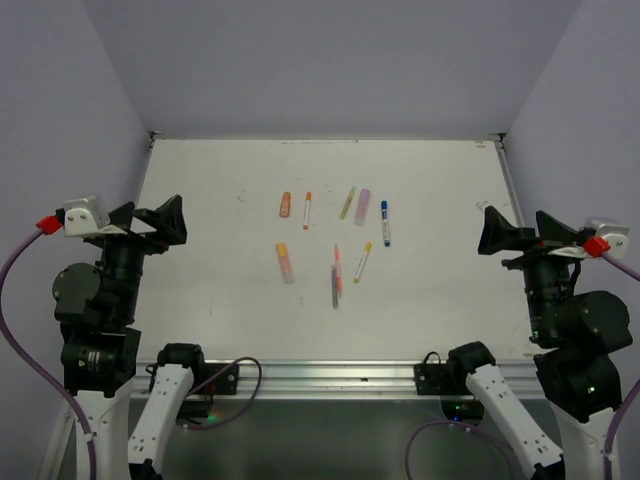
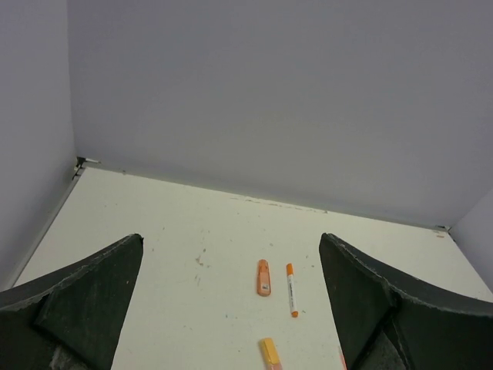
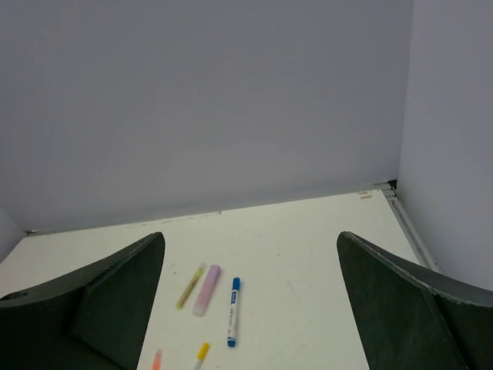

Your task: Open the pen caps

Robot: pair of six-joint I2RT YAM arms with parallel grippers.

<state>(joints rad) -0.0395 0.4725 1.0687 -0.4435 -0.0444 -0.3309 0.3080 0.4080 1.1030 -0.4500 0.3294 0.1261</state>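
The blue-capped marker's cap has to stay free to open, so my right gripper needs to grab the marker next by its white body (image 1: 386, 227) (image 3: 233, 321), away from the cap.
Several pens lie loose mid-table, all capped. An orange highlighter (image 1: 286, 204) (image 2: 263, 277) and a white marker with an orange cap (image 1: 307, 210) (image 2: 292, 289) lie to the left. A yellow-green slim pen (image 1: 347, 203) (image 3: 189, 286), a lilac highlighter (image 1: 362, 206) (image 3: 206, 289) and a blue-capped marker (image 1: 385, 222) (image 3: 233, 311) lie to the right. Nearer me are a pink highlighter with a yellow cap (image 1: 286, 262) (image 2: 269, 352), a yellow-capped white pen (image 1: 362, 261) (image 3: 202, 352), a pink pen (image 1: 338, 268) and a grey pen (image 1: 334, 288). My left gripper (image 1: 148, 216) (image 2: 231, 254) and right gripper (image 1: 522, 232) (image 3: 251, 247) hang open and hold nothing, far out to either side.
The white table (image 1: 220, 300) is boxed in by pale walls at the back and both sides. A metal rail (image 1: 330, 378) runs along its near edge between the arm bases. Purple cables loop beside each arm.
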